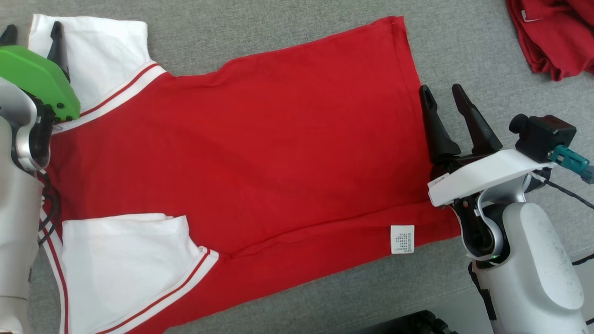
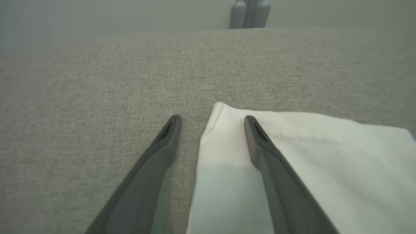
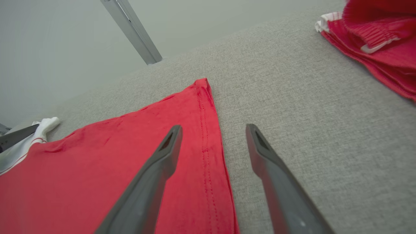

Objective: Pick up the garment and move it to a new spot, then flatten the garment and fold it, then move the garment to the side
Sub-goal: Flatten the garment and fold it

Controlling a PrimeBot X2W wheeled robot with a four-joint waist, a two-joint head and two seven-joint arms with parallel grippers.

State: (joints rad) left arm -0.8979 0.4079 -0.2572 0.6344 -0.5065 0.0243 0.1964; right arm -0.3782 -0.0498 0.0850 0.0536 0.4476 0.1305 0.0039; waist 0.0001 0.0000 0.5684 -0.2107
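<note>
I will next use my left gripper to grab the white sleeve by its cuff corner [image 1: 36, 17], so I can fold the red garment [image 1: 267, 150] over on itself.
A red garment [image 1: 278, 153] with white sleeves lies spread flat on the grey cloth surface, its hem to the right and a white care label [image 1: 402, 239] near the lower hem. My left gripper [image 1: 32, 30] is open over the far white sleeve [image 2: 325, 156]; one finger is above the sleeve's corner and the other above bare surface. My right gripper [image 1: 442, 95] is open at the garment's hem [image 3: 208, 143], one finger over the red cloth and one over the grey surface. Neither holds anything.
A second red garment [image 1: 552, 37] lies crumpled at the back right, also seen in the right wrist view as red cloth [image 3: 373, 45]. Grey surface [image 1: 464, 46] stretches between it and the hem. A metal post [image 3: 133, 32] rises beyond the far edge.
</note>
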